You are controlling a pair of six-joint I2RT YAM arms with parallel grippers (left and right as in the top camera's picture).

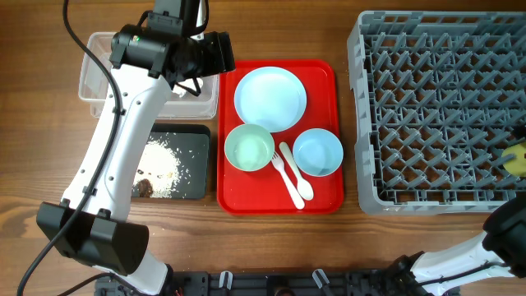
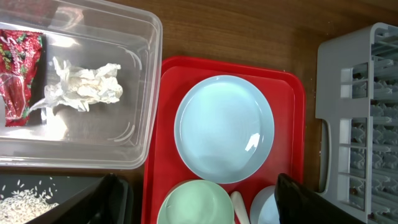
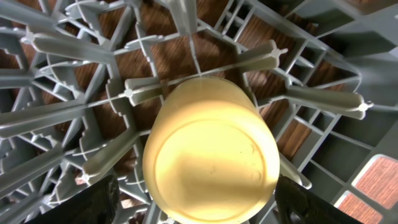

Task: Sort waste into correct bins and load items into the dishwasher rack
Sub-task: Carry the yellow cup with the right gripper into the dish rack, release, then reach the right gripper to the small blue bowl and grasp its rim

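Note:
My right gripper grabs the bowl's rim on the side facing the rack next, to load the blue bowl [image 1: 318, 152] into the dishwasher rack.
My left gripper [image 1: 215, 54] is open and empty, hovering over the near edge of the clear tub [image 1: 92, 49]; it also shows in the left wrist view [image 2: 199, 208]. The tub [image 2: 146, 93] holds the red wrapper [image 2: 17, 71] and the white napkin [image 2: 84, 86]. The black tray [image 1: 197, 136] holds rice crumbs [image 1: 168, 160] and a brown lump [image 1: 144, 187]. The blue plate [image 1: 269, 99], green bowl [image 1: 249, 148], blue bowl [image 1: 318, 152], fork [image 1: 283, 171] and spoon [image 1: 301, 186] lie on the red tray. My right gripper [image 3: 199, 208] is open around the upturned yellow cup [image 3: 211, 155] on the rack's pegs.
The flat red serving tray [image 1: 325, 74] lies between the bins and the grey dishwasher rack [image 1: 436, 107]. The yellow cup [image 1: 516, 158] sits at the rack's right edge. The left arm stretches over the black tray and the tub.

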